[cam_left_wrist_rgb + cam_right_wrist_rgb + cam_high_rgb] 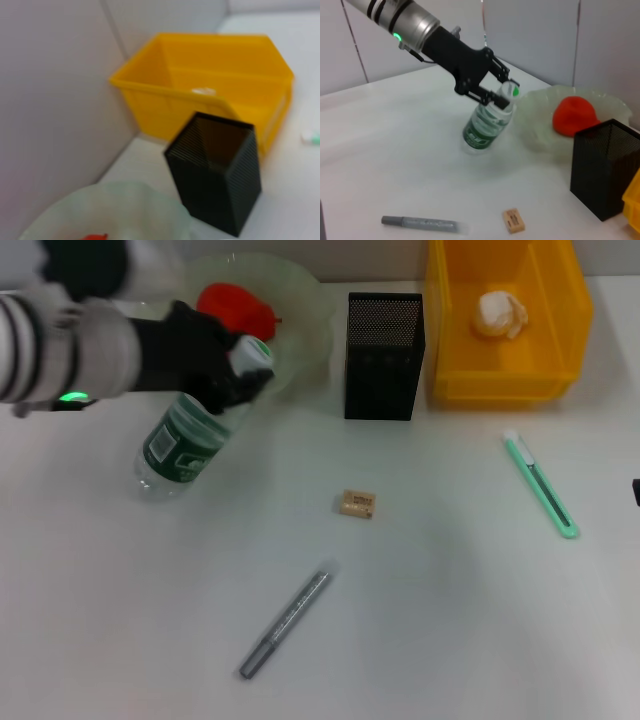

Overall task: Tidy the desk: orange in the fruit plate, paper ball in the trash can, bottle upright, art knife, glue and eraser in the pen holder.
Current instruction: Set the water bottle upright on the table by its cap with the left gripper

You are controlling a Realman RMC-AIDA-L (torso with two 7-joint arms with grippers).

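I should raise my left gripper about 5 cm and move it about 5 cm across, over the bottle's bottom, to stand the bottle upright before I open the gripper. The clear bottle (185,440) leans steeply over its base edge (155,485), so it would tip if I opened now.
My left gripper (245,370) is shut on the neck of the clear bottle (185,440), just below its white cap. The bottle leans with its base on the table, as the right wrist view shows of the gripper (500,95) and the bottle (482,127). An orange (235,308) lies in the pale fruit plate (300,300). A paper ball (500,312) sits in the yellow trash can (500,380). Between them stands the black mesh pen holder (384,355). On the table lie the green art knife (540,485), the eraser (357,503) and the grey glue stick (285,623). Of my right gripper (636,490) only a dark sliver shows.
The plate, pen holder and trash can line the table's far edge against a wall. The left wrist view faces the pen holder (215,170) and the trash can (200,75) beyond the plate's rim (125,210).
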